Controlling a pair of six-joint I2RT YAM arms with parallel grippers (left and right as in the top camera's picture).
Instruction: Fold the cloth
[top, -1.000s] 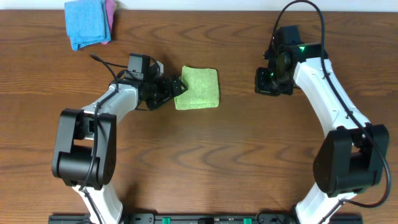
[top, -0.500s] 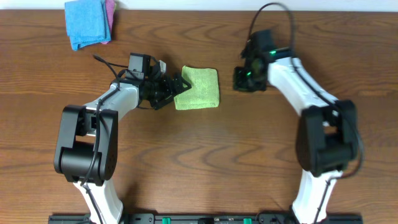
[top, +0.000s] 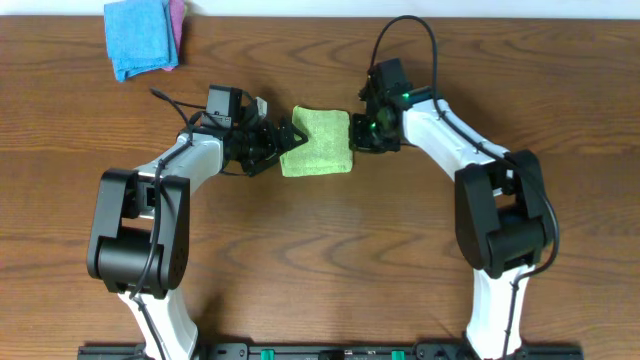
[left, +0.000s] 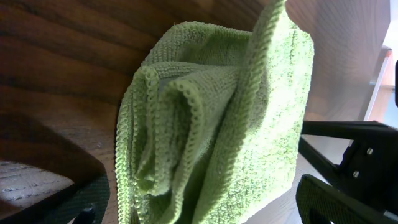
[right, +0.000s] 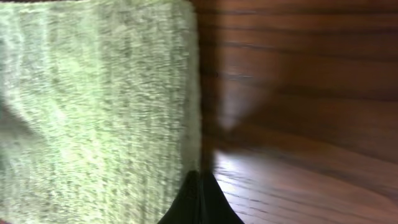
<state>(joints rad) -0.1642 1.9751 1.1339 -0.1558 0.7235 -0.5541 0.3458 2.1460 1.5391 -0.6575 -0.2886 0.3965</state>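
Observation:
The green cloth should be stacked still folded, so my left gripper should next grab the cloth's bunched layered edges, with all the folds between its fingers.
The lime-green cloth (top: 320, 141) lies folded in a small square on the wooden table. Its bunched layered edges fill the left wrist view (left: 211, 112). My left gripper (top: 286, 140) is open at the cloth's left edge, with its two fingers spread either side of the folds (left: 205, 211). My right gripper (top: 358, 137) is shut and empty, its tips (right: 200, 199) together right at the cloth's right edge (right: 99, 106). No white tag shows.
A bright blue cloth (top: 140, 36) lies on a pink cloth (top: 179, 20) at the back left corner of the table. Bare wood (top: 330, 250) spreads in front of the green cloth.
My right gripper has swung left across the table until it reached the cloth's right edge. The left gripper and the cloth have hardly moved.

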